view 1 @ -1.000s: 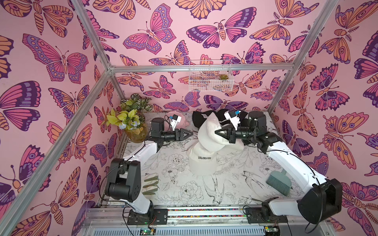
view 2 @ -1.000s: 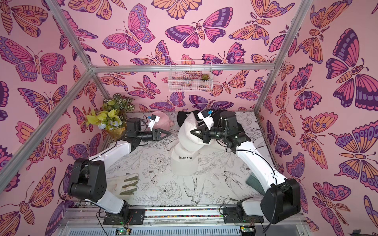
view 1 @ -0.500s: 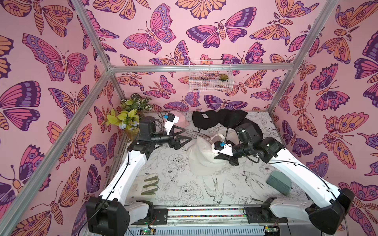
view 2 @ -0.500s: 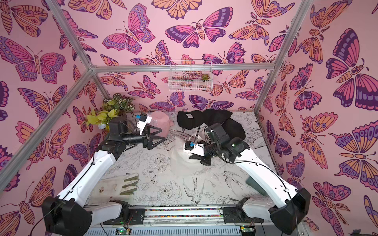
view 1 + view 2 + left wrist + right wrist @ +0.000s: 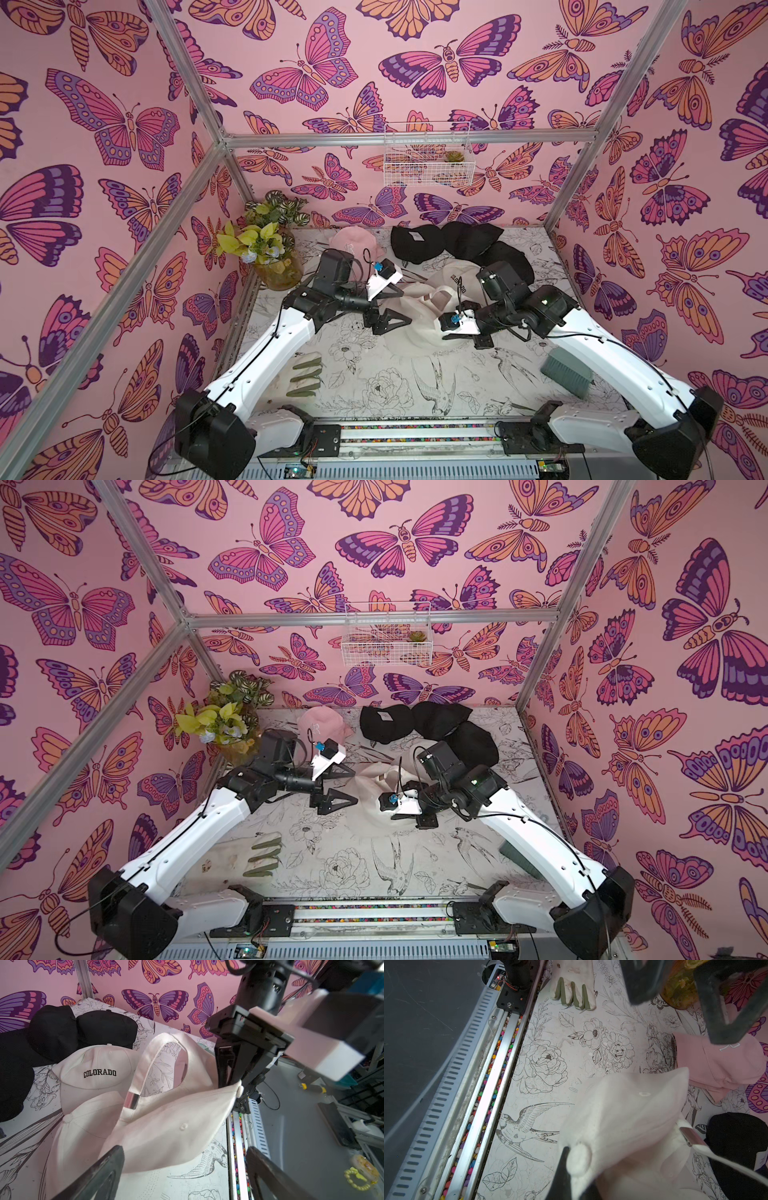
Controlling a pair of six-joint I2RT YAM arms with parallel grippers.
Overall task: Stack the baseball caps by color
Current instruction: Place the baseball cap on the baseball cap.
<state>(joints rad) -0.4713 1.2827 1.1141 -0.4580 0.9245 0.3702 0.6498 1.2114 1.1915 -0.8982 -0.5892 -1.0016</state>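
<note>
I will pinch the upper cream cap's top by the eyelet with my left gripper, away from my right gripper, leaving the cap's opening free to stack.
Three cream-white caps lie bunched mid-table; one shows its COLORADO lettering [image 5: 99, 1073]. The upper cream cap [image 5: 176, 1122] is pinched by its crown, next to the top button [image 5: 579, 1159], in my shut right gripper [image 5: 576, 1164], which is also seen in a top view [image 5: 444, 336]. My left gripper [image 5: 400, 306] [image 5: 185, 1148] stands wide open just left of this pile, with nothing between its fingers. A pink cap [image 5: 353, 245] sits at the back left. Three black caps [image 5: 415, 245] [image 5: 469, 237] [image 5: 507, 257] lie along the back, one with a white patch.
A cream glove with green fingers [image 5: 305, 374] lies front left. A grey-green brush [image 5: 565, 370] lies by the right arm. A vase of plants [image 5: 266, 249] stands in the back left corner. A wire basket [image 5: 428, 158] hangs on the back wall.
My right arm has come down from holding the cream cap high to resting it low on the cream pile. My left gripper has opened wide and moved forward, toward the pile.
</note>
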